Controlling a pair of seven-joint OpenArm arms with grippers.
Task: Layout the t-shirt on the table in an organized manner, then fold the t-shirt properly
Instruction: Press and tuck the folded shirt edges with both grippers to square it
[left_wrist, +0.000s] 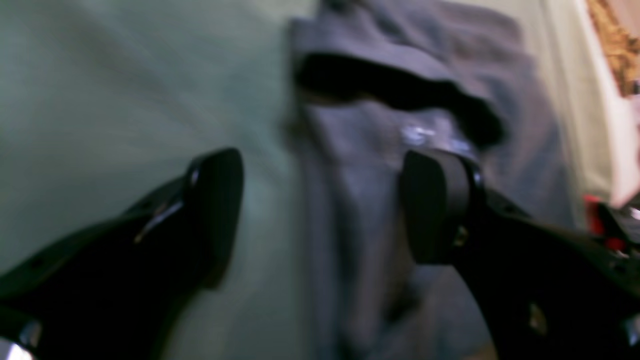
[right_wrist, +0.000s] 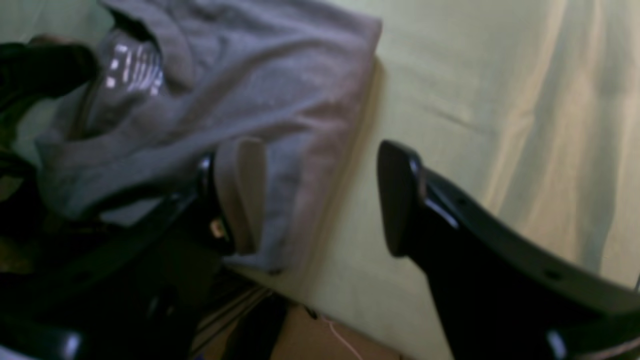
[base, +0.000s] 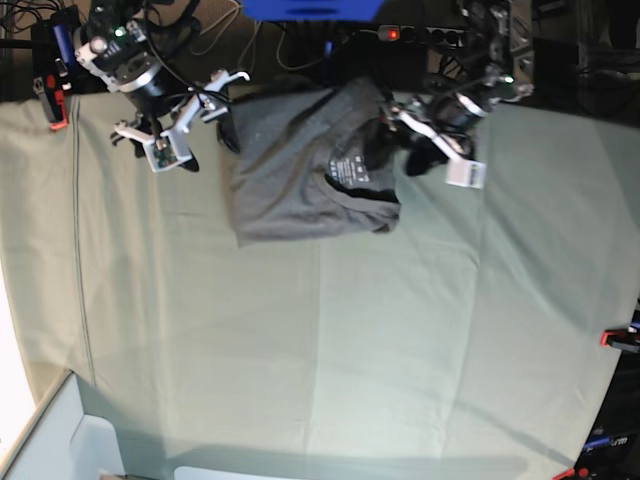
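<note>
My left gripper's fingers are already low at the t-shirt's edge, so I need to move the gripper sideways, farther in toward the shirt, before I close on that edge.
The dark grey t-shirt (base: 290, 175) lies folded into a rough rectangle at the far middle of the table (base: 350, 330), collar and printed label (base: 350, 168) facing up on its right side. My left gripper (base: 400, 145) hovers open at the shirt's collar side. In the left wrist view it (left_wrist: 325, 200) straddles the shirt's edge, one finger (left_wrist: 435, 205) over the t-shirt (left_wrist: 360, 165), the other over the table (left_wrist: 125, 75). My right gripper (base: 205, 140) stands open at the opposite edge. In the right wrist view it (right_wrist: 320, 195) spans the t-shirt (right_wrist: 250, 85) border, holding nothing.
Red-orange clips (base: 58, 110) (base: 620, 338) grip the cloth at its edges, and one clip (left_wrist: 595, 210) shows in the left wrist view. Cables and a power strip (base: 395, 33) lie behind the far edge. A white box (base: 70, 440) sits at the near left corner.
</note>
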